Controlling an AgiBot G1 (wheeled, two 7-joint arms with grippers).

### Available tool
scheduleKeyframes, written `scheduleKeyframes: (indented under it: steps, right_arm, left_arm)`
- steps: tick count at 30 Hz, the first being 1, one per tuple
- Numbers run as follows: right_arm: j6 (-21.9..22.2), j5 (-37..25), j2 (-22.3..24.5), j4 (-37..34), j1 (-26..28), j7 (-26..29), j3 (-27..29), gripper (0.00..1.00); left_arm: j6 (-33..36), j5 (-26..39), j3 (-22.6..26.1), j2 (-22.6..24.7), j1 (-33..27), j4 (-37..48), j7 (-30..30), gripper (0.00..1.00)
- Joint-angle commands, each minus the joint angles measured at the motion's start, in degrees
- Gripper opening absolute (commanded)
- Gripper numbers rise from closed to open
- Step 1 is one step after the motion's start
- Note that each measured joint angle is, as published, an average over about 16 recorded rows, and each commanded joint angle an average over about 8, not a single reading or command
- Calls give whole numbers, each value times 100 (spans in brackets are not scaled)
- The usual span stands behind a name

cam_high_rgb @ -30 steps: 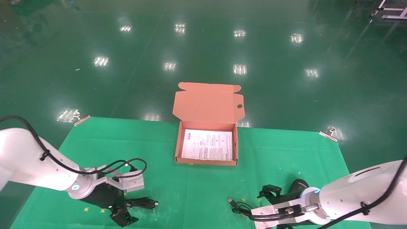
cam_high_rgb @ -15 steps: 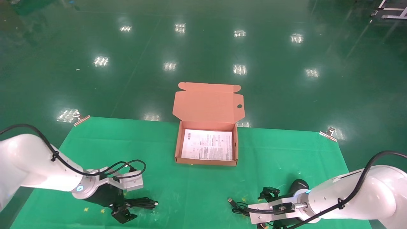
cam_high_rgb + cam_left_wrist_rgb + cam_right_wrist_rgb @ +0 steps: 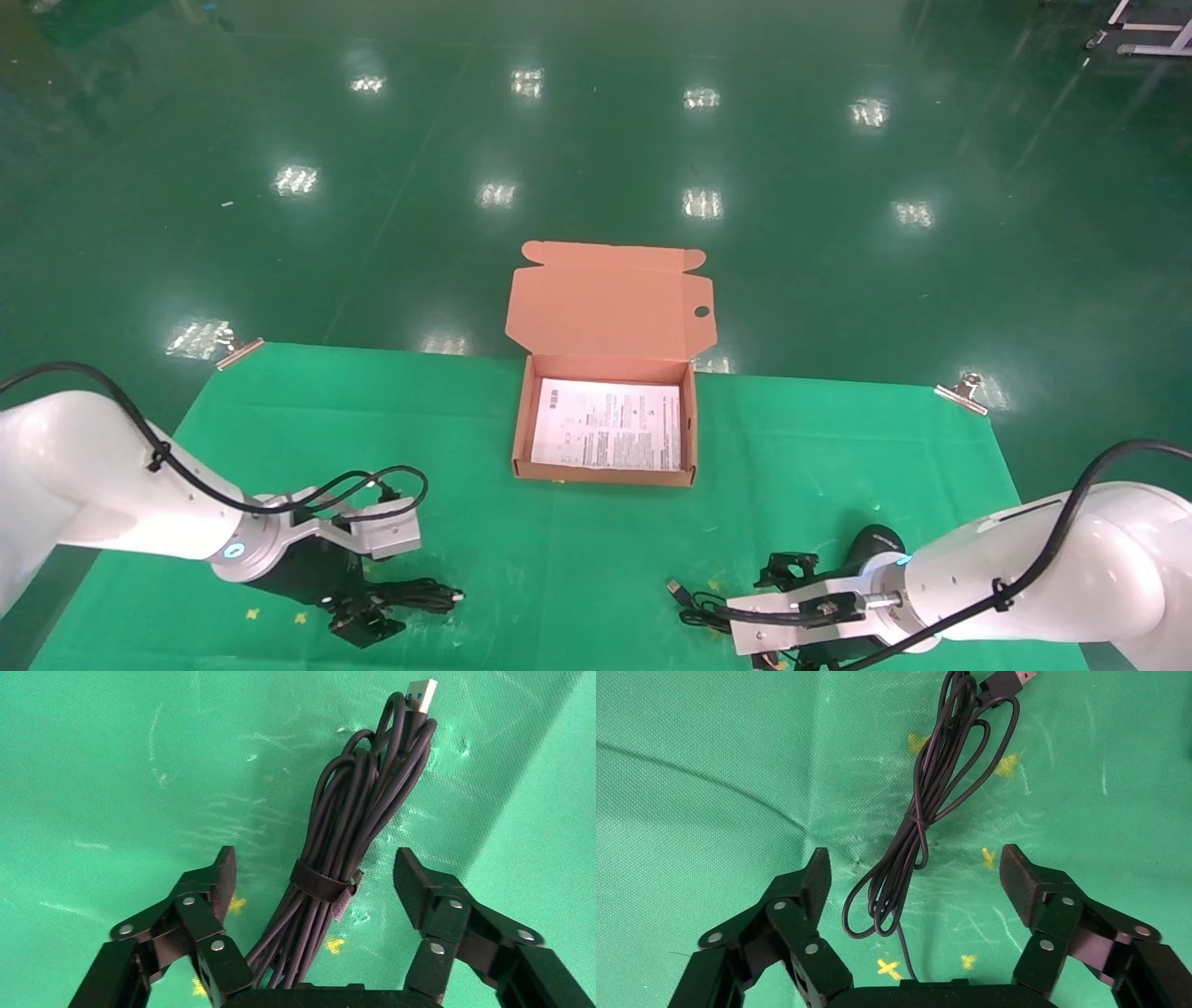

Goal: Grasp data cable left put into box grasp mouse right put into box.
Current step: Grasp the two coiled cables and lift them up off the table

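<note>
The data cable's loose loops spread toward its ends. To put the cable into the box, my left gripper should next grab it by its strapped middle (image 3: pixel 391 595) (image 3: pixel 324 876).
The data cable (image 3: pixel 416 594) lies on the green cloth at the front left, a long black coil bound by a strap. My left gripper (image 3: pixel 372 610) is open with one finger on each side of it. In the left wrist view the cable (image 3: pixel 351 811) runs between the open fingers of the gripper (image 3: pixel 316 864), its silver plug (image 3: pixel 422 692) at the far end. The black mouse (image 3: pixel 873 543) sits at the front right. My right gripper (image 3: pixel 773 596) is open over the mouse's cord (image 3: pixel 926 804); in the right wrist view the gripper (image 3: pixel 916 866) holds nothing and the mouse is hidden.
The salmon-orange box (image 3: pixel 603 473) stands open at the cloth's far middle, its lid (image 3: pixel 610 308) raised and a white leaflet (image 3: pixel 607 424) inside. Metal clips (image 3: pixel 240 352) (image 3: pixel 964 391) hold the cloth's (image 3: pixel 838 438) far corners. The green floor lies beyond.
My left gripper has sunk lower around the data cable. My right arm has dropped and shifted slightly left over the mouse's cord. The cable, the mouse and the box have not moved.
</note>
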Motion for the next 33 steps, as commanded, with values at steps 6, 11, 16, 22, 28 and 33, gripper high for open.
scheduleKeyframes:
  steps: [6, 11, 16, 22, 28, 33]
  right_arm:
    - [-12, 3, 13, 26, 3, 9, 2, 0]
    - [-17, 5, 18, 37, 4, 12, 4, 0]
    - [-19, 7, 21, 44, 6, 14, 5, 0]
    - [-21, 9, 23, 49, 7, 16, 7, 0]
    - [-24, 11, 25, 51, 9, 18, 8, 0]
    - [-31, 7, 43, 58, 31, 30, 18, 0]
  left_arm:
    - [23, 8, 5, -9, 0, -49, -17, 0]
    - [31, 11, 8, -12, -1, -68, -23, 0]
    - [36, 14, 10, -14, -2, -80, -27, 0]
    - [40, 16, 12, -16, -2, -90, -30, 0]
    - [40, 18, 13, -18, -3, -93, -31, 0]
    - [41, 19, 13, -20, -3, -96, -32, 0]
